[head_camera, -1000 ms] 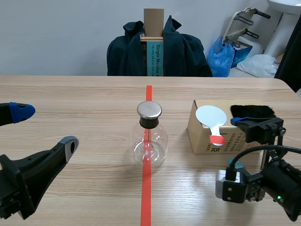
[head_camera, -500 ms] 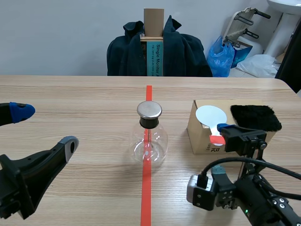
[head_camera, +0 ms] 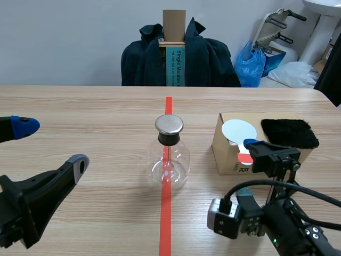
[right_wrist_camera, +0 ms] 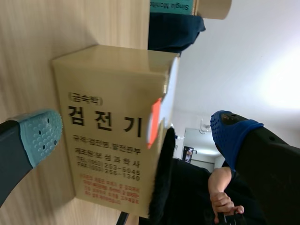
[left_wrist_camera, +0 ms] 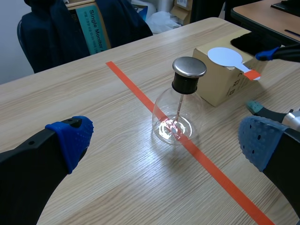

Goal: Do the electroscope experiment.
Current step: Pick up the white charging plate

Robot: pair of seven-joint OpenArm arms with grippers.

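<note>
The thin paddle's white disc (head_camera: 238, 130) needs to stay free for the electroscope experiment. My right gripper will grab the paddle by its red handle (head_camera: 245, 158) next.
The electroscope, a round glass flask (head_camera: 169, 160) (left_wrist_camera: 174, 117) with a metal cap, stands on the red tape line at mid-table. To its right is a cardboard box (head_camera: 226, 154) (left_wrist_camera: 220, 84) (right_wrist_camera: 108, 140). On top of the box lie a white disc paddle (head_camera: 238, 131) (left_wrist_camera: 226, 56) (right_wrist_camera: 155, 123) with a red handle and a black fur cloth (head_camera: 289, 132) (right_wrist_camera: 161, 187). My right gripper (head_camera: 254, 159) (left_wrist_camera: 261, 80) (right_wrist_camera: 136, 133) is open and turned on its side just in front of the box, level with the paddle's handle. My left gripper (head_camera: 52, 144) (left_wrist_camera: 164, 140) is open at the table's left, well short of the flask.
Across the table stands a chair draped with a dark jacket (head_camera: 208, 61), holding a tall cardboard box (head_camera: 174, 53). A blue bag (head_camera: 253, 64) lies behind at the right. The table's right edge (head_camera: 327, 98) runs just beyond the cardboard box.
My right arm has shifted left and slightly toward the front, bringing its gripper in front of the box by the paddle's handle. The left arm, flask, box, paddle and fur have not moved.
</note>
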